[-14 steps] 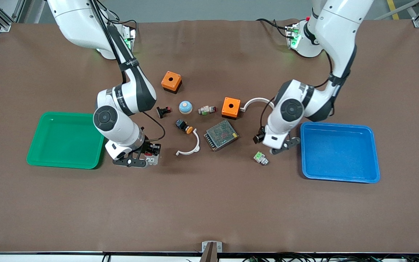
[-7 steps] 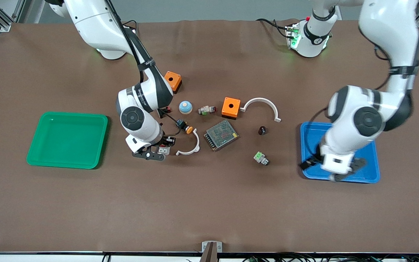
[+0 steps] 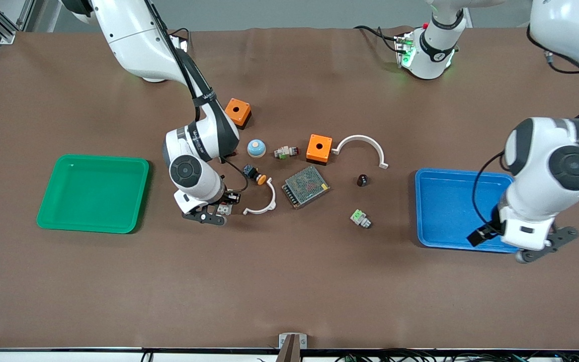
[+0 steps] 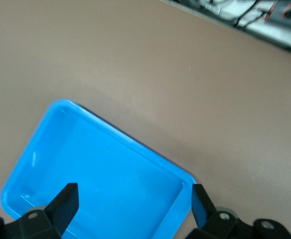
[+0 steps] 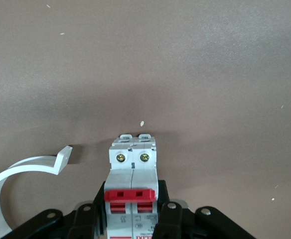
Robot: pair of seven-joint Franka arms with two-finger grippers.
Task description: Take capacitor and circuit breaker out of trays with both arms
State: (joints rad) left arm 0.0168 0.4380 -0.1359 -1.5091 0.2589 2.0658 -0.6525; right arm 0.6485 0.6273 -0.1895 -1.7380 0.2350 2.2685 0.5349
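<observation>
The breaker (image 3: 225,207) is low on the tabletop beside the white curved piece, so my right gripper should open its fingers.
The breaker (image 5: 132,184), a white block with red levers, is clamped in my shut right gripper (image 5: 132,219). In the front view that gripper (image 3: 215,213) holds the breaker (image 3: 225,207) low over the table between the green tray (image 3: 93,193) and a white curved piece (image 3: 264,203). The capacitor (image 3: 362,180), a tiny black cylinder, stands alone on the table beside the blue tray (image 3: 463,211). My left gripper (image 3: 538,247) hangs over the blue tray's corner nearest the front camera. The left wrist view shows it (image 4: 133,209) open and empty over the tray (image 4: 110,169).
Between the trays lie two orange boxes (image 3: 319,148) (image 3: 237,111), a metal mesh unit (image 3: 306,186), a black push-button with an orange cap (image 3: 255,174), a blue-and-white dome (image 3: 256,147), a white-red-green switch (image 3: 286,151), a white-and-green connector (image 3: 360,218) and a larger white arch (image 3: 362,146).
My left arm has swung away from the capacitor to the blue tray's corner, with the capacitor left on the table. My right gripper has moved the breaker away from the green tray.
</observation>
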